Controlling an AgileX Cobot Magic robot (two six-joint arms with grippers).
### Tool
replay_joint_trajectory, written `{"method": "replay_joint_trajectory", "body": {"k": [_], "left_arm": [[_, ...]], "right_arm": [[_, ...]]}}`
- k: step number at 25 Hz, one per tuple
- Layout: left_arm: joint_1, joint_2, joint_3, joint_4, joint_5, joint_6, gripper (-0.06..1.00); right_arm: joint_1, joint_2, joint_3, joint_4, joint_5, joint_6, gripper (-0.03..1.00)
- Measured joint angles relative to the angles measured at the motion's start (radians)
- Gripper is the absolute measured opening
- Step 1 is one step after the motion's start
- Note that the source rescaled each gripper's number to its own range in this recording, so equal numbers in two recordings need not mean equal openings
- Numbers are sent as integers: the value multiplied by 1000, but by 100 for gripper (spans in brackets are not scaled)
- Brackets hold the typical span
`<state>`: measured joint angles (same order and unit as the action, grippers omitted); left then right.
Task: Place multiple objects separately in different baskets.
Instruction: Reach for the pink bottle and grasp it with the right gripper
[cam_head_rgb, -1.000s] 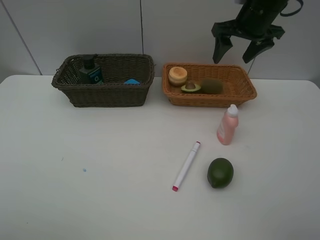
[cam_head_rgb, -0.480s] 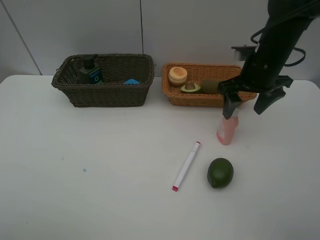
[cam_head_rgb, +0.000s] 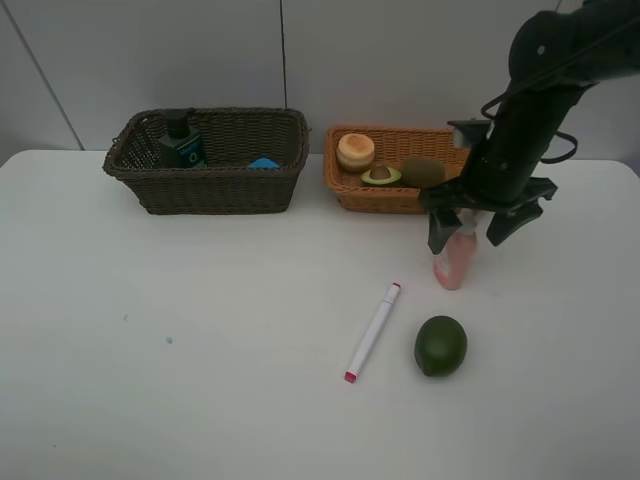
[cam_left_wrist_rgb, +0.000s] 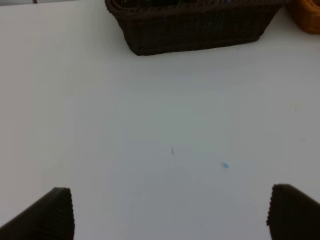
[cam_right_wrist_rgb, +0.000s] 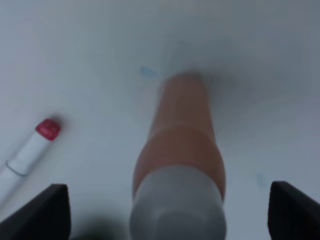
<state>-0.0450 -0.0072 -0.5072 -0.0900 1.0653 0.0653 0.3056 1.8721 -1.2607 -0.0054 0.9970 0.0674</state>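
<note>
It isn't time to close yet: the fingers of my right gripper are around the white cap (cam_right_wrist_rgb: 178, 207). My right gripper should move down first, then close on the pink body of the bottle.
The pink bottle (cam_head_rgb: 452, 265) stands upright on the white table. My right gripper (cam_head_rgb: 467, 230) is open, with a finger on either side of the bottle's white cap. The right wrist view shows that bottle (cam_right_wrist_rgb: 180, 150) from above, between the wide-apart fingertips of the gripper (cam_right_wrist_rgb: 170, 215). A white-pink marker (cam_head_rgb: 373, 331) and a green lime (cam_head_rgb: 441, 345) lie in front. The dark basket (cam_head_rgb: 200, 192) holds a green pump bottle (cam_head_rgb: 181, 145) and a blue eraser (cam_head_rgb: 264, 163). The light basket (cam_head_rgb: 400, 199) holds a pale tan, bun-like round (cam_head_rgb: 355, 150), an avocado half (cam_head_rgb: 381, 175) and a kiwi (cam_head_rgb: 423, 171). My left gripper (cam_left_wrist_rgb: 170, 215) is open over bare table.
The marker's red end (cam_right_wrist_rgb: 47, 129) lies close beside the pink bottle in the right wrist view. The dark basket's wall (cam_left_wrist_rgb: 195, 32) stands ahead of the left gripper. A white wall rises behind the table's far edge.
My right arm has come down from above the light basket and now straddles the pink bottle's top. Nothing on the table has moved.
</note>
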Motion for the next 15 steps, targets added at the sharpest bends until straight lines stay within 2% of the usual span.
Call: {"method": "replay_joint_trajectory", "body": {"k": [11,12,14,15], "left_arm": [[0,0,0,0,0,0,91],[0,0,0,0,0,0,91],[0,0,0,0,0,0,91],[0,0,0,0,0,0,91]], "right_arm": [[0,106,5,0,-83,0,98],[0,106,5,0,-83,0,94],[0,106,5,-1,-83,0,80],[0,106,5,-5,-83,0,68]]}}
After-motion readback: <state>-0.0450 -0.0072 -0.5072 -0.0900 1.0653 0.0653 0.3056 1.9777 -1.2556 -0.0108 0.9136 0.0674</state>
